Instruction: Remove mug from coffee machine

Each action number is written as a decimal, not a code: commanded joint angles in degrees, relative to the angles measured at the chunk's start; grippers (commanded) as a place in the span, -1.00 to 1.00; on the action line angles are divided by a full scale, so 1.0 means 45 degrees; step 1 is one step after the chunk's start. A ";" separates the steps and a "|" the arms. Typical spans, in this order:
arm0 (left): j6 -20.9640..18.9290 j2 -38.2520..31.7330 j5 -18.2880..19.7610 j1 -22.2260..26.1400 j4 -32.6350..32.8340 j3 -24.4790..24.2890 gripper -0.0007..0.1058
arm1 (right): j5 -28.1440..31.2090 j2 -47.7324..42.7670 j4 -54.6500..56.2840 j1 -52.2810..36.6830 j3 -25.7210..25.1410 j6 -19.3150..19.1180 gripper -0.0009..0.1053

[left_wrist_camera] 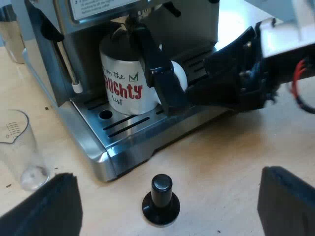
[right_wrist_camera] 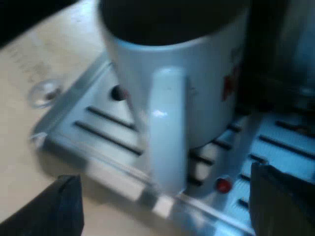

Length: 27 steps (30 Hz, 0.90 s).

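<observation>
The mug's round body (right_wrist_camera: pixel 211 83) is wider than my right gripper's open fingers. My right gripper will hold the mug by its narrow handle (right_wrist_camera: pixel 168 130) next.
A white mug (left_wrist_camera: pixel 123 81) with red and black lettering stands upright on the espresso machine's drip tray (left_wrist_camera: pixel 133 130), under the spouts. My right gripper (left_wrist_camera: pixel 194 73) reaches in at the mug's handle (left_wrist_camera: pixel 179 74), the machine's black portafilter handle (left_wrist_camera: pixel 160 73) crossing the mug's side. In the right wrist view the mug (right_wrist_camera: pixel 197 73) is close, its handle (right_wrist_camera: pixel 167 132) facing me between the wide-apart fingers of my right gripper (right_wrist_camera: pixel 167 209), which is open. My left gripper (left_wrist_camera: pixel 170 199) hangs open above the table, off the tray.
A tamper with a black knob (left_wrist_camera: pixel 161 199) stands on the wooden table (left_wrist_camera: pixel 236 152) just off the tray's edge, below my left gripper. A clear measuring glass (left_wrist_camera: pixel 19 150) stands beside the machine's corner. A small red dot (right_wrist_camera: pixel 224 184) marks the slotted tray (right_wrist_camera: pixel 103 125).
</observation>
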 commanded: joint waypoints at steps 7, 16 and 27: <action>0.0066 -0.0004 0.0092 -0.0022 -0.0065 -0.0044 0.65 | 0.0485 0.1158 -0.1879 -0.0002 -0.0074 -0.0121 0.33; 0.0066 -0.0004 0.0092 -0.0022 -0.0065 -0.0044 0.65 | 0.0485 0.1891 -0.3364 -0.0002 -0.0074 -0.0121 0.33; 0.0066 -0.0004 0.0092 -0.0022 -0.0065 -0.0044 0.65 | 0.0569 0.2348 -0.4286 -0.0002 -0.0074 -0.0343 0.33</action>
